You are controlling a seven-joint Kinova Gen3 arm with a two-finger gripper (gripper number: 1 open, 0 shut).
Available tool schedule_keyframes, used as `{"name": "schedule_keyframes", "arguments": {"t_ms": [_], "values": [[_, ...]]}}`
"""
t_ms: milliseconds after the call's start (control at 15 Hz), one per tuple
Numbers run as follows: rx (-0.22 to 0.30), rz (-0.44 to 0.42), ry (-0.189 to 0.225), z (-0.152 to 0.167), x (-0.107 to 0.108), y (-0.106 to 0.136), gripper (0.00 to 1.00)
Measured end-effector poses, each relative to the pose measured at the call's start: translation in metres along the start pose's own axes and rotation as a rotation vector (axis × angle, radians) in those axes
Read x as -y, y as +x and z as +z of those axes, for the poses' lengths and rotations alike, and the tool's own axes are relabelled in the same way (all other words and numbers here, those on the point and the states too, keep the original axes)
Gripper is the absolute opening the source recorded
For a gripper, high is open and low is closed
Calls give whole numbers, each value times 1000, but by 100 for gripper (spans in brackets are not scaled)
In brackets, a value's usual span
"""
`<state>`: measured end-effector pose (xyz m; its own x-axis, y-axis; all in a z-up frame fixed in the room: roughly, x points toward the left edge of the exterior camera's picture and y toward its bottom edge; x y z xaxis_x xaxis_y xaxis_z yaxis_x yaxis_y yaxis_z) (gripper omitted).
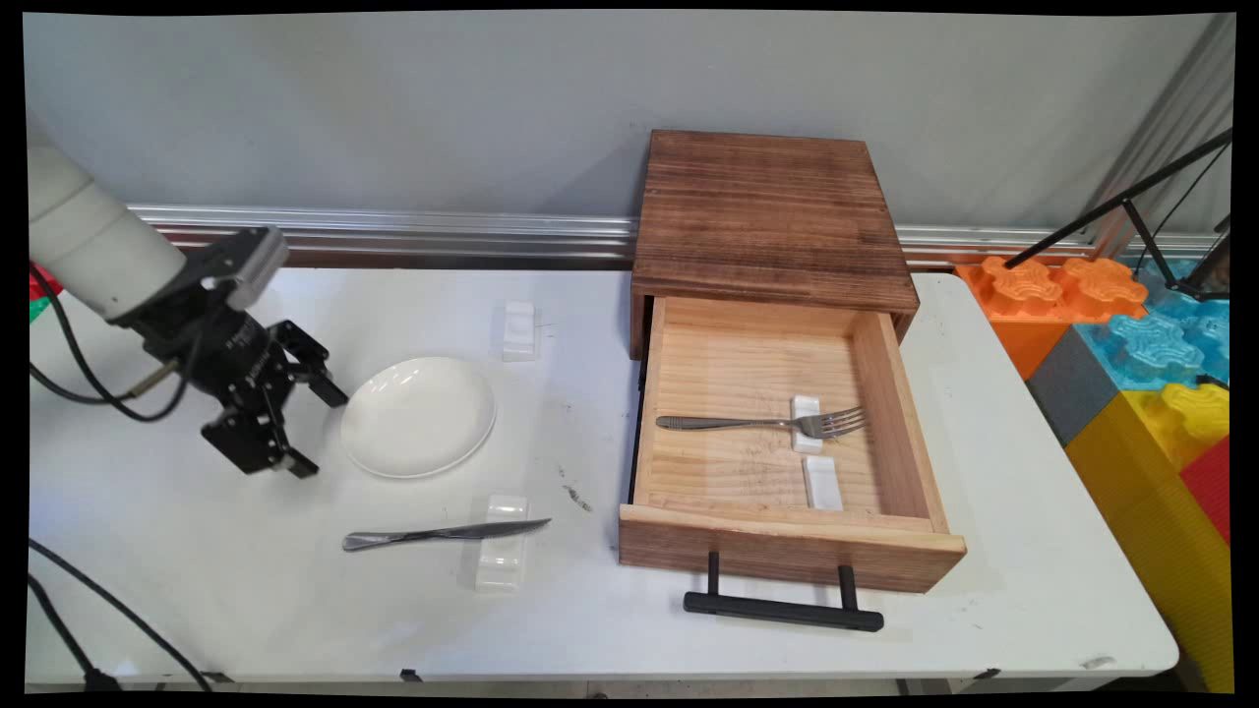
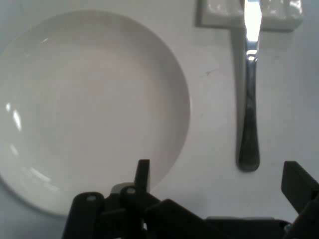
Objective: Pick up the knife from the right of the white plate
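I should next use my gripper to grip the steel knife by its handle (image 1: 395,538). Then the knife can go into the open drawer beside the fork.
My black gripper (image 1: 320,433) hangs open just left of a white plate (image 1: 418,415) on the table, holding nothing. Through the hand camera, the plate (image 2: 89,109) fills the left side, and one fingertip (image 2: 143,174) stands over its rim while the other (image 2: 299,184) is far to the right. A silver knife (image 1: 443,534) lies in front of the plate, its blade resting on a white rest (image 1: 500,551). The hand view shows the knife (image 2: 250,99) with its handle end between my fingers and the rest (image 2: 251,14) at the top.
A wooden drawer box (image 1: 772,216) stands at the back right, its drawer (image 1: 787,536) pulled open. Inside lie a fork (image 1: 762,424) on a small white rest (image 1: 807,423) and a second rest (image 1: 822,483). Another white rest (image 1: 518,329) sits behind the plate. Coloured foam blocks (image 1: 1141,354) lie beyond the table's right edge.
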<state>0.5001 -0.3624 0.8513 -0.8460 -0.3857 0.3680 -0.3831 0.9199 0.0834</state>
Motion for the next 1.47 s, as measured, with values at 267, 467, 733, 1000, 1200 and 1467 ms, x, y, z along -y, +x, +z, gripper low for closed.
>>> {"name": "schedule_keyframes", "arguments": {"t_ms": [267, 467, 733, 1000, 1200, 1467], "values": [[9, 1, -3, 15, -19, 20, 100], [15, 10, -6, 24, -29, 30, 100], [28, 19, -1, 42, -41, 44, 100], [46, 27, 12, 65, -49, 56, 100], [51, 32, 18, 79, -51, 61, 100], [54, 40, 28, 94, -53, 68, 100]]}}
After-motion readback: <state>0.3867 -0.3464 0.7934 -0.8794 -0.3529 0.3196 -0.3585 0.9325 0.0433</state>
